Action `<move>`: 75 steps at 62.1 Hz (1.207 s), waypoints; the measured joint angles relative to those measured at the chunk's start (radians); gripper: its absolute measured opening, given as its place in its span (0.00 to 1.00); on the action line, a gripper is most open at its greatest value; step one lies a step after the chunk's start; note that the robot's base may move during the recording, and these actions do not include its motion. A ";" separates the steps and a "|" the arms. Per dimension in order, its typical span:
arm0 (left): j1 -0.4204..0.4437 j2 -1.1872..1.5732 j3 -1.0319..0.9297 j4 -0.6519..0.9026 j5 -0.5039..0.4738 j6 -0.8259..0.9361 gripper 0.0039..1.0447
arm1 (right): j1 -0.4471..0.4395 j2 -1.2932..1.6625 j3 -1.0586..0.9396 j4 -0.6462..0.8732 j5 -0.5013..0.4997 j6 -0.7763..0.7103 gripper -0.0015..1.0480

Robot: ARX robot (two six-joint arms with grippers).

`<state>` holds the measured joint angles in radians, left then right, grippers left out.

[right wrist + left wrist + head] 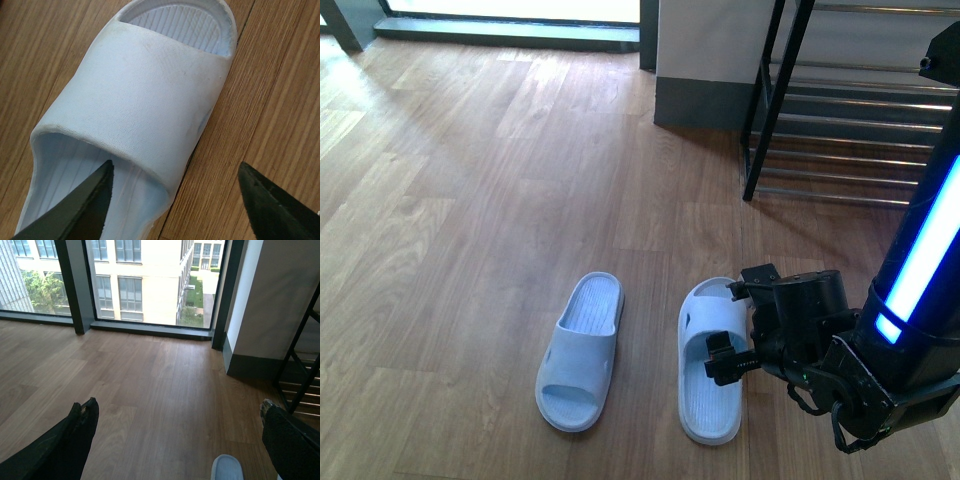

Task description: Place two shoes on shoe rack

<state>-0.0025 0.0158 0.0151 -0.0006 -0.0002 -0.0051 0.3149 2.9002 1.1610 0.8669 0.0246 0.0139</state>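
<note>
My right gripper should next take hold of the slide by the side of its strap [741, 325], so that it can set the pale blue slide on the shoe rack [860, 110].
Two pale blue slides lie side by side on the wood floor: the left slide [582, 350] and the right slide [705, 385]. My right gripper [738, 320] is open and low over the right slide's outer side. In the right wrist view one finger [90, 200] is over the footbed behind the strap of the slide [145, 95]. The other finger [265, 200] is over bare floor. My left gripper [177, 412] is open and empty above the floor, with a slide's end [227, 469] below it. The shoe rack [860, 110] stands at the back right. The grey sneakers are out of view.
A white wall with a grey skirting [700, 100] stands left of the rack. A floor-length window [140, 280] runs along the far side. The rack's black frame also shows in the left wrist view [302, 375].
</note>
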 joint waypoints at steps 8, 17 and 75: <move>0.000 0.000 0.000 0.000 0.000 0.000 0.91 | 0.000 0.006 0.005 0.000 -0.010 0.003 0.42; 0.000 0.000 0.000 0.000 0.000 0.000 0.91 | 0.003 0.013 0.010 -0.003 -0.014 0.016 0.20; 0.000 0.000 0.000 0.000 0.000 0.000 0.91 | -0.154 -0.650 -0.616 0.194 -0.021 0.080 0.02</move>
<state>-0.0025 0.0158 0.0151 -0.0006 -0.0002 -0.0048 0.1612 2.2501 0.5453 1.0607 0.0036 0.0937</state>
